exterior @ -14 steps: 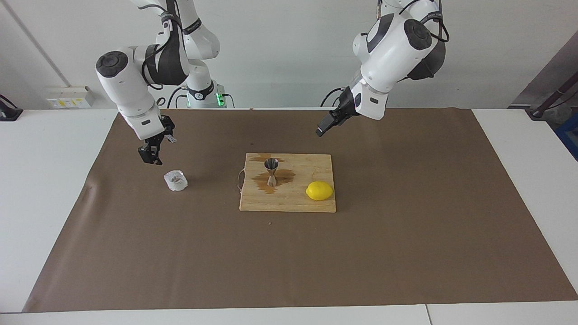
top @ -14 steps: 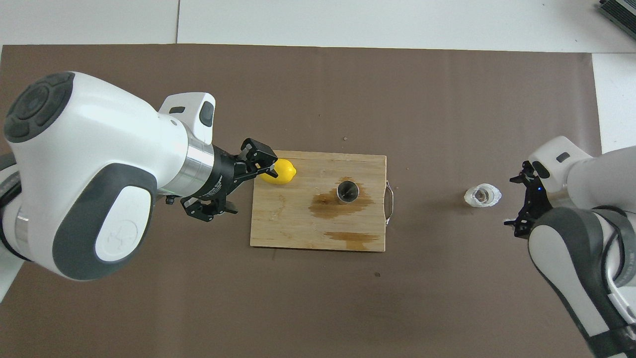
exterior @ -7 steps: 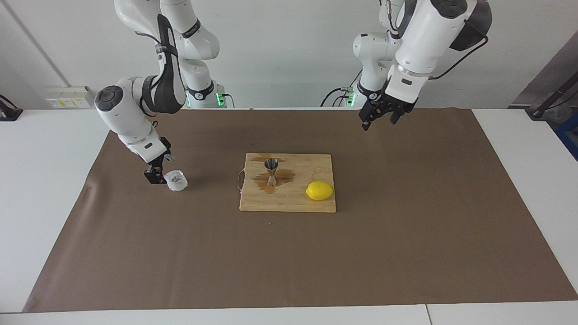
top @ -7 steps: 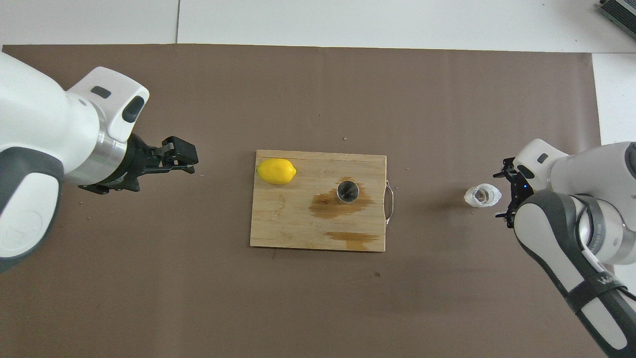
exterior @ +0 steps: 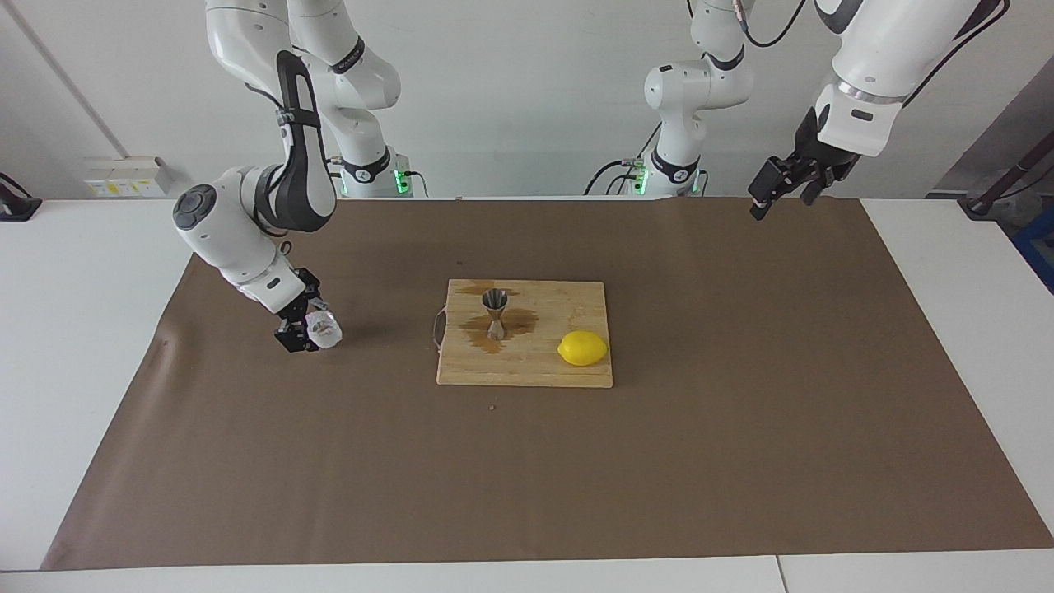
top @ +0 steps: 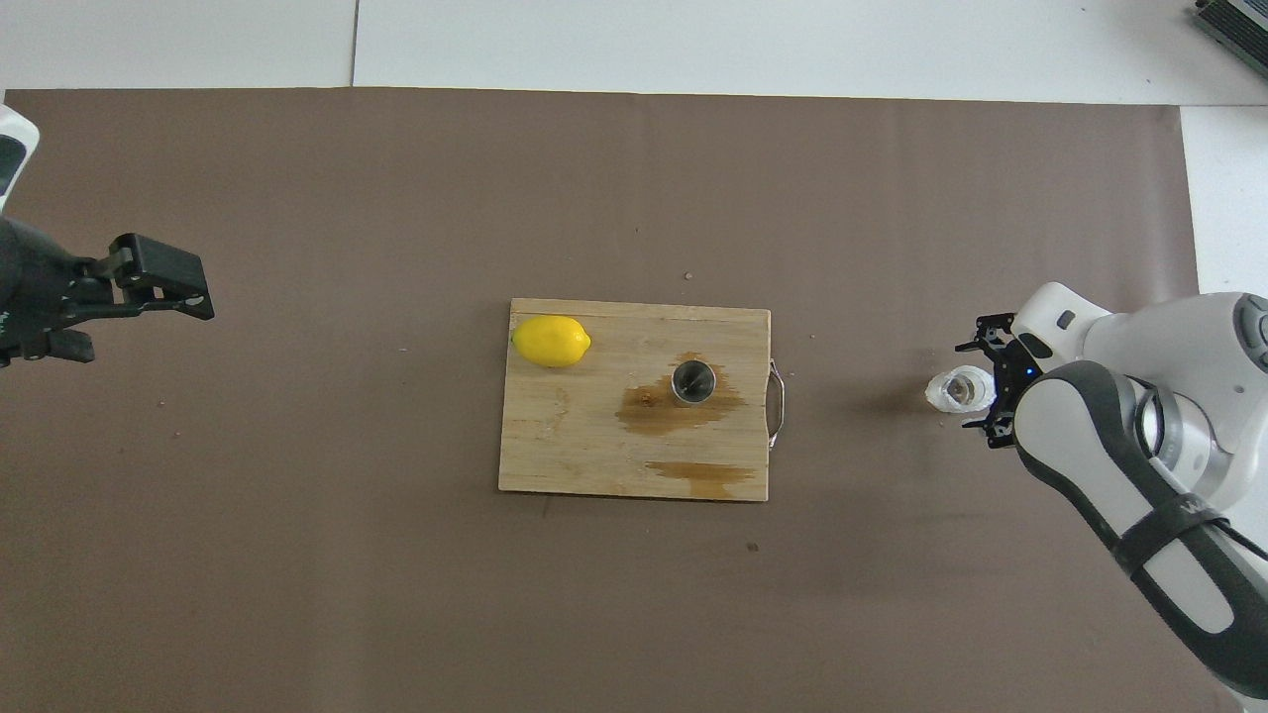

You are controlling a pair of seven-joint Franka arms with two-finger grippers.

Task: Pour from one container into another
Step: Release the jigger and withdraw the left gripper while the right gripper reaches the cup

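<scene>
The right gripper grabs the cup by its side [top: 969,405] next, to pour from the whitish crinkled cup into the steel jigger [top: 692,382].
The whitish crinkled cup [exterior: 325,330] stands on the brown mat toward the right arm's end of the table; it also shows in the overhead view [top: 959,388]. My right gripper [exterior: 301,329] [top: 975,388] is low at the mat, open, with a finger at either side of the cup. The steel jigger [exterior: 495,313] [top: 692,382] stands upright on a wooden cutting board [exterior: 527,372] [top: 584,456], in a wet stain. My left gripper [exterior: 782,199] [top: 139,315] is open and empty, raised over the mat's edge toward the left arm's end.
A yellow lemon [exterior: 582,347] [top: 551,341] lies on the board, at the corner toward the left arm's end. A second wet stain [top: 705,473] marks the board's edge nearest the robots. A wire handle [top: 779,403] sticks out of the board toward the cup.
My right gripper came down from above the mat, its open fingers going to either side of the cup. My left gripper swung away from over the board toward the left arm's end of the table.
</scene>
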